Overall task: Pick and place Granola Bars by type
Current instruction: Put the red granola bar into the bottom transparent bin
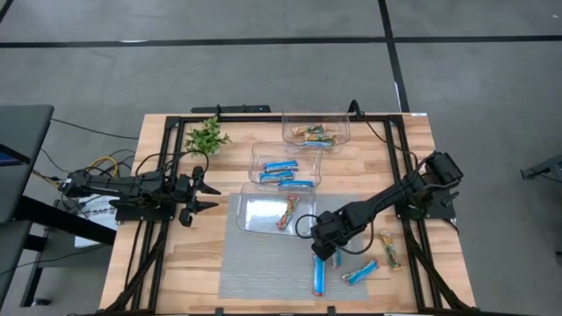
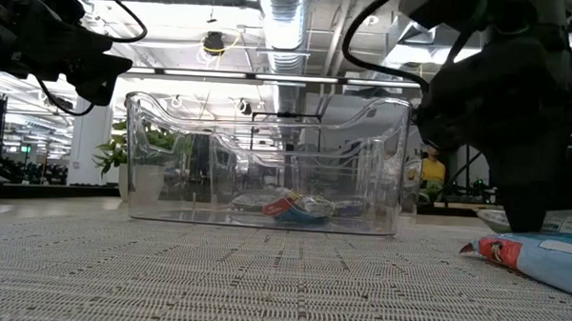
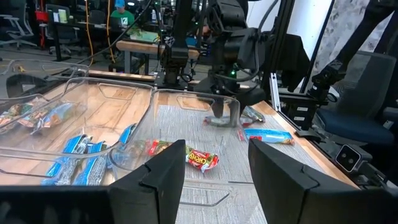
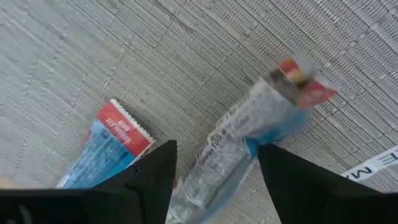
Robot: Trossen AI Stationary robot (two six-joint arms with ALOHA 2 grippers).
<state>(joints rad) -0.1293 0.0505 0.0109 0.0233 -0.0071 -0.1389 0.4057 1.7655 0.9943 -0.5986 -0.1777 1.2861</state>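
Observation:
The robot's right gripper should close on the silvery-blue bar now, as its fingers are on both sides of the bar, low over the grey mat.
My right gripper [image 1: 323, 248] is low over the grey mat, pointing down and open. In the right wrist view its fingers [image 4: 155, 180] stand on either side of a pale silvery-blue bar [image 4: 239, 140] that lies flat on the mat. A bright blue bar with a red end [image 4: 109, 146] lies beside it. At the mat's right edge there is also another blue bar, and on the bare wood right of the mat an orange-brown bar [image 1: 389, 250]. My left gripper [image 1: 200, 197] waits open and empty at the table's left, level, facing the bins.
Three clear bins stand in a row. The far bin [image 1: 338, 118] holds orange-brown bars, the middle bin [image 1: 256, 151] holds blue bars, and the near bin [image 1: 248, 219] holds a red multicolour bar [image 3: 202, 160]. A small green plant [image 1: 206, 136] stands at the far left.

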